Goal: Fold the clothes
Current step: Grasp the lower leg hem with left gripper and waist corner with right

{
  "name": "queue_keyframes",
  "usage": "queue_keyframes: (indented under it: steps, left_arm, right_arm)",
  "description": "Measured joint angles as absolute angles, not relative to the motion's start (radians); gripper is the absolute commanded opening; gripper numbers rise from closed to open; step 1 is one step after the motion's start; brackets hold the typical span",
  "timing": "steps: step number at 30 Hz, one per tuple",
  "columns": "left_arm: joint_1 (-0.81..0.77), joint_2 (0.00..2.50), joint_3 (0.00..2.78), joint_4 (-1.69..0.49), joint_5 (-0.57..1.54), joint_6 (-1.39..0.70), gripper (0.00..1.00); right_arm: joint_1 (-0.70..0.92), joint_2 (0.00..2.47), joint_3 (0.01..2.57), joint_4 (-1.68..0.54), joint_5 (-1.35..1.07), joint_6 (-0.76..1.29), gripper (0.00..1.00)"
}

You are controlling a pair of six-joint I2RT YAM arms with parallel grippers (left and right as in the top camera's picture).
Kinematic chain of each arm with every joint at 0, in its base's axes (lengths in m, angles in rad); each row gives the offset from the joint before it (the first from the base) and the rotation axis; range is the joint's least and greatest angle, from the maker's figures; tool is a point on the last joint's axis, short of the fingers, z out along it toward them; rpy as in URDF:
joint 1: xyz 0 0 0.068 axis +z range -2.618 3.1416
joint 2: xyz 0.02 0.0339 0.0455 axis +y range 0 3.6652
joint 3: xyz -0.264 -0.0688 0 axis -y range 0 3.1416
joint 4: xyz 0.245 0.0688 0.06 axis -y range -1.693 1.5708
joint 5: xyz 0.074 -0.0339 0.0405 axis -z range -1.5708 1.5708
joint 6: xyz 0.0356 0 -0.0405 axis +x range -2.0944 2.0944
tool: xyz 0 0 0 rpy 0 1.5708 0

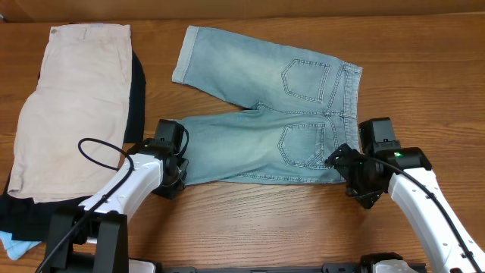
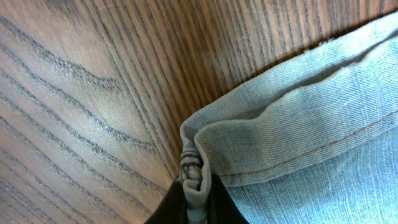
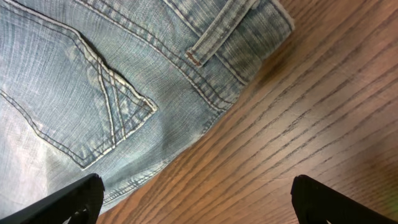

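Observation:
The nearer leg is to be folded over the other. My right gripper next needs to pick up the denim shorts [image 1: 273, 114] by the near corner of their waistband.
Light blue denim shorts [image 1: 273, 114] lie flat on the wooden table, back pockets up, waistband to the right. My left gripper [image 1: 173, 168] is shut on the hem corner of the nearer leg; the left wrist view shows the pinched denim hem [image 2: 198, 186] between the fingers. My right gripper [image 1: 350, 176] is open at the waistband's near corner, one finger over the denim edge [image 3: 124, 112], the other over bare wood. The midpoint between its fingers lies over wood [image 3: 199, 196].
A beige garment [image 1: 72, 98] lies on top of dark clothing [image 1: 138, 98] at the left, with a light blue piece [image 1: 11, 241] at the front left corner. Bare wood [image 1: 265, 227] runs along the front edge.

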State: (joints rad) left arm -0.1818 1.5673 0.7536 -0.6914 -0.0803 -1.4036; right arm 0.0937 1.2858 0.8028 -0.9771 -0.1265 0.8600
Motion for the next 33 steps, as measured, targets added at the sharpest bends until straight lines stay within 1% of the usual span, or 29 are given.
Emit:
queue_keyframes:
  steps: [2,6,9,10,11,12,13,14,15,22,23,25,33]
  left_arm:
    - [-0.182,1.567,0.754,-0.691,-0.08,-1.404,0.04]
    - [-0.181,1.567,0.754,-0.691,-0.08,-1.395,0.04]
    - [-0.182,1.567,0.754,-0.691,-0.08,-1.382,0.11]
    - [-0.182,1.567,0.754,-0.691,-0.08,-1.38,0.18]
    - [-0.182,1.567,0.754,-0.691,-0.081,-1.376,0.2]
    - [-0.181,1.568,0.753,-0.694,-0.082,-1.375,0.19]
    - [-0.181,1.567,0.753,-0.696,-0.084,-1.376,0.16]
    - [-0.181,1.567,0.753,-0.697,-0.084,-1.375,0.07]
    - [-0.182,1.567,0.753,-0.694,-0.083,-1.375,0.04]
    - [-0.181,1.567,0.755,-0.696,-0.082,-1.353,0.04]
    - [-0.18,1.568,0.759,-0.701,-0.082,-1.342,0.04]
    - [-0.173,1.574,0.768,-0.723,-0.075,-1.309,0.04]
    - [-0.084,1.618,0.84,-0.86,0.003,-0.973,0.04]
  right_arm:
    - [0.093,1.286,0.803,-0.966,-0.126,0.86,1.0]
    - [0.093,1.286,0.803,-0.934,-0.126,0.86,1.0]
    - [0.093,1.286,0.803,-0.922,-0.126,0.86,1.0]
    - [0.094,1.286,0.803,-0.92,-0.126,0.86,1.0]
    - [0.093,1.286,0.803,-0.92,-0.125,0.861,1.0]
    - [0.093,1.286,0.803,-0.919,-0.123,0.86,1.0]
    - [0.093,1.286,0.803,-0.92,-0.121,0.86,1.0]
    - [0.093,1.286,0.803,-0.92,-0.117,0.86,1.0]
    - [0.093,1.286,0.803,-0.921,-0.112,0.86,1.0]
    - [0.094,1.286,0.803,-0.936,-0.09,0.859,1.0]
    - [0.093,1.286,0.803,-0.936,-0.089,0.859,0.99]
    - [0.094,1.286,0.803,-0.937,-0.088,0.86,0.94]
    - [0.093,1.286,0.803,-0.935,-0.073,0.86,0.86]
